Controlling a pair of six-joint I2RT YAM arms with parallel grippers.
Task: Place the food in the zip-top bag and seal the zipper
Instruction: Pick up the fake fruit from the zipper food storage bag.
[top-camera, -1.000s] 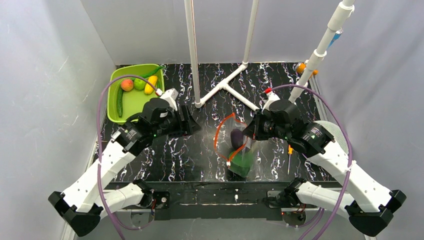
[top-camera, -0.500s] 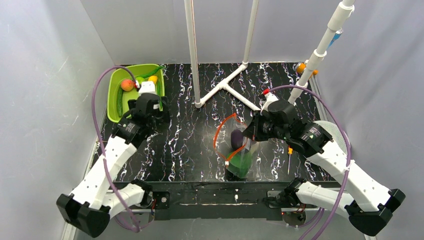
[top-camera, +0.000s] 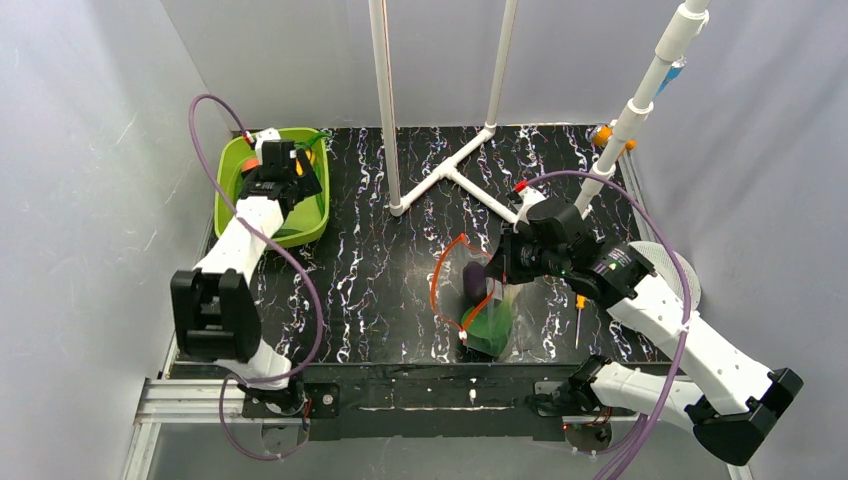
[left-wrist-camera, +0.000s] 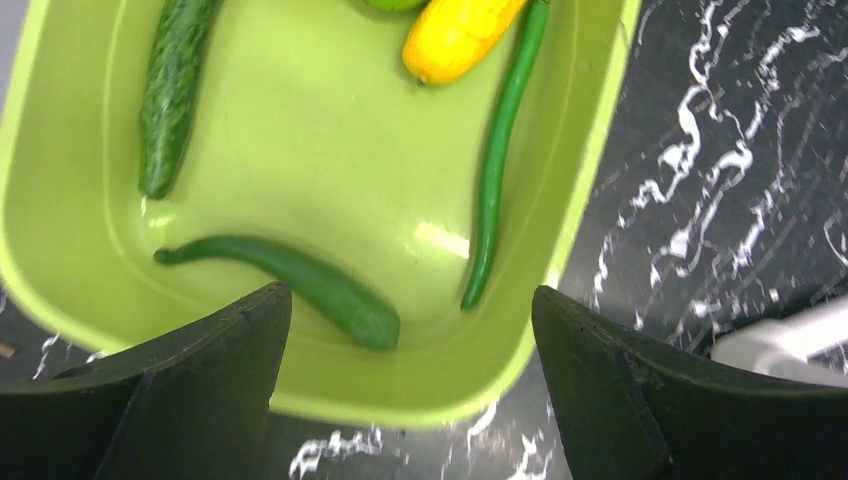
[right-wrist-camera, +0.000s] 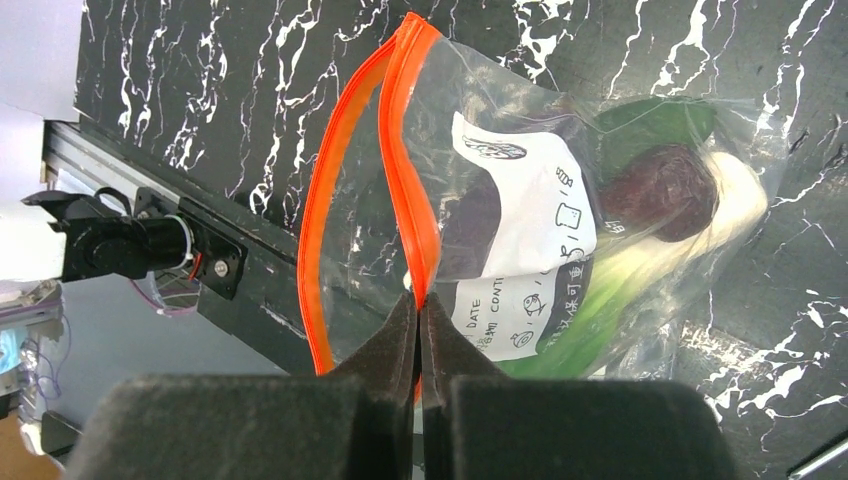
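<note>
My left gripper grabs the yellow piece across the yellow piece's near end (top-camera: 300, 167) (left-wrist-camera: 441, 50) next. This leaves its length free to enter the zip-top bag's opening first.
The zip-top bag (top-camera: 487, 305) stands at the front middle of the table, mouth open, its red-orange zipper (top-camera: 436, 278) bowed into a loop. My right gripper (right-wrist-camera: 418, 300) is shut on one side of the zipper (right-wrist-camera: 405, 200) and holds it up. Inside the bag (right-wrist-camera: 520, 230) are the dark purple eggplant (right-wrist-camera: 660, 180) and the white-stalked leafy green (right-wrist-camera: 725, 215). My left gripper (left-wrist-camera: 410, 305) is open and empty above the near end of the green tub (left-wrist-camera: 300, 180). The tub holds a curved green pod (left-wrist-camera: 290, 275), a thin green pod (left-wrist-camera: 500, 150), a dark cucumber-like pod (left-wrist-camera: 170, 90) and the yellow piece (left-wrist-camera: 460, 30).
The green tub (top-camera: 310, 222) sits at the back left corner. A white pipe frame (top-camera: 440, 175) stands at the back middle. An orange-handled screwdriver (top-camera: 579, 312) lies right of the bag. A white mesh disc (top-camera: 682, 275) sits at the right edge.
My left arm has swung from the middle of the table back and left to above the green tub. My right gripper has kept its hold on the zipper, sinking slightly.
</note>
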